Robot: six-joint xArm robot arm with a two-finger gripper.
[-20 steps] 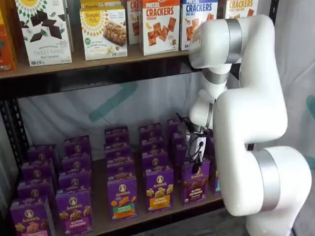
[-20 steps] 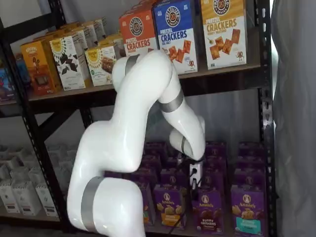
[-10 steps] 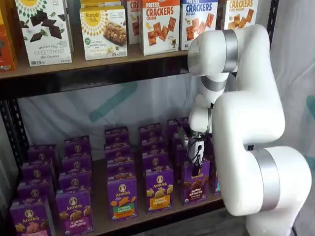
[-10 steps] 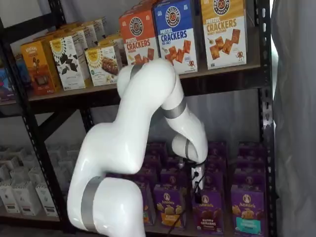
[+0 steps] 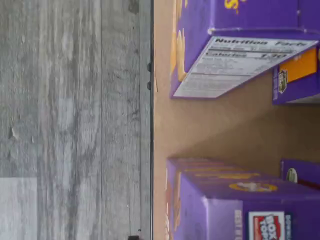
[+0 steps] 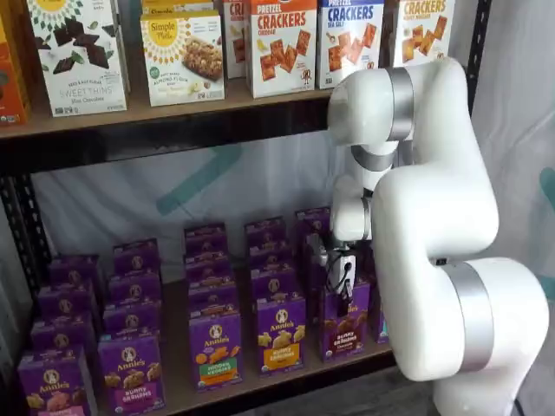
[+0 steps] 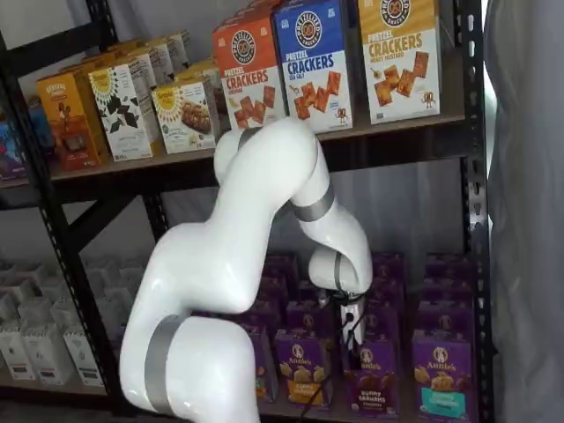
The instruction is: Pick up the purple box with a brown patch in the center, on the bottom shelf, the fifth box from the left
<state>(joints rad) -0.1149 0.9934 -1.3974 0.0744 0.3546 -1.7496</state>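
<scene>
The gripper will next grab the purple box's top end [image 6: 357, 292], to pick the purple box with the brown patch off the bottom shelf.
The purple box [image 6: 345, 331] with the dark brown band stands upright at the front of the bottom shelf [image 6: 178, 386], right of the carton with an orange band [image 6: 280, 336]. It shows in both shelf views, lower in the other [image 7: 372, 384]. My gripper [image 6: 342, 303] hangs straight down over the box top, its fingers down around the box's top [image 7: 356, 342]. It is open and holds nothing. The wrist view shows the shelf board [image 5: 210, 125] and its front edge between two purple cartons.
Rows of purple cartons fill the bottom shelf, with a teal-patch carton [image 7: 440, 381] right of the target. Cracker boxes [image 6: 282, 43] stand on the higher board. My bulky white arm [image 6: 442, 217] covers the shelf's right end. A black rack post [image 7: 471, 220] stands at the right.
The gripper has sunk a little toward the top of the purple box, and the arm's upper joints have swung along with it. Its fingers stayed as they were.
</scene>
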